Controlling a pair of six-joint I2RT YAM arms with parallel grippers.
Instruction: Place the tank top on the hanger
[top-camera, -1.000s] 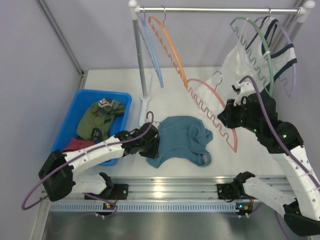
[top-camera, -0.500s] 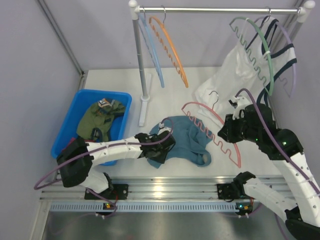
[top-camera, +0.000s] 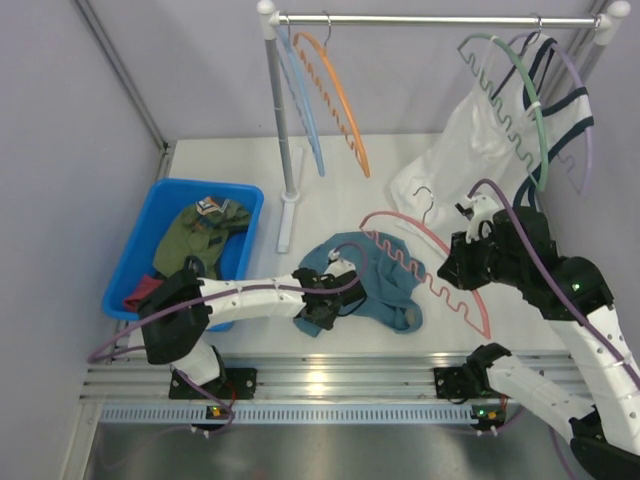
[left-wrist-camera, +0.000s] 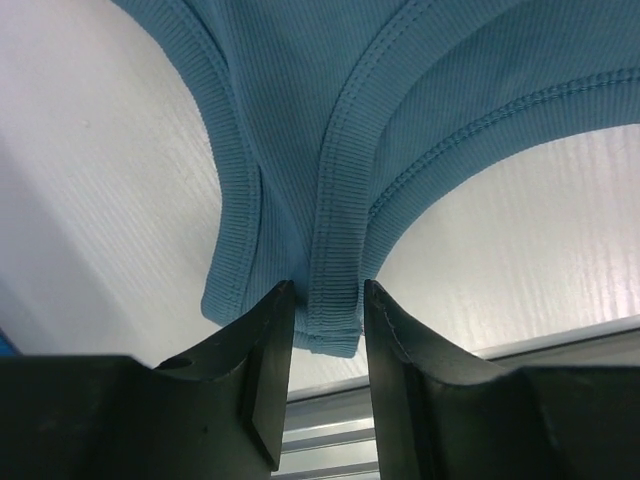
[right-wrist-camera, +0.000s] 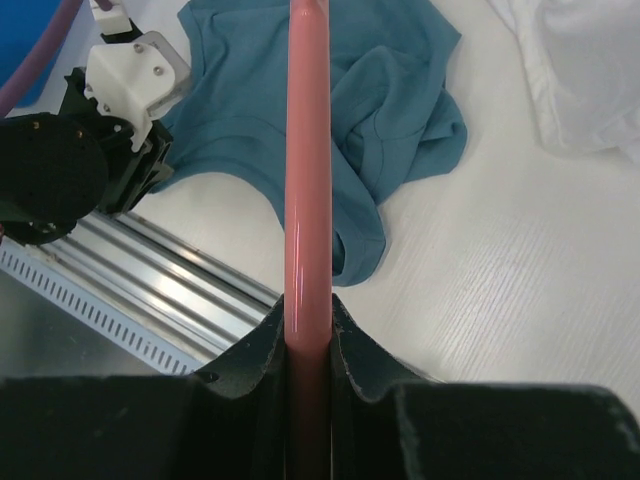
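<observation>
The left gripper should next grip the tank top by its ribbed strap (left-wrist-camera: 334, 302), so the opening beneath stays free for the hanger's end.
The teal-blue tank top (top-camera: 385, 275) lies crumpled on the white table, near the front middle. My left gripper (top-camera: 325, 305) is at its left edge. In the left wrist view the jaws (left-wrist-camera: 328, 292) stand narrowly apart with a ribbed strap of the tank top (left-wrist-camera: 300, 100) lying between them, not yet gripped. The salmon pink hanger (top-camera: 410, 215) is held tilted over the tank top's right side, hook pointing back. My right gripper (top-camera: 455, 270) is shut on it. In the right wrist view the hanger's bar (right-wrist-camera: 305, 150) runs up from the jaws (right-wrist-camera: 308, 305) across the tank top (right-wrist-camera: 390, 90).
A blue bin (top-camera: 150, 240) at the left holds an olive-green garment (top-camera: 205, 230). The rack pole (top-camera: 283, 120) stands behind, with an orange hanger (top-camera: 340, 90) and a green hanger (top-camera: 530, 90) bearing a white top (top-camera: 470, 140). An aluminium rail (top-camera: 330, 385) runs along the front edge.
My left arm has shifted a little to the right, its gripper staying at the tank top's left edge. My right arm has carried the hanger down and forward over the tank top.
</observation>
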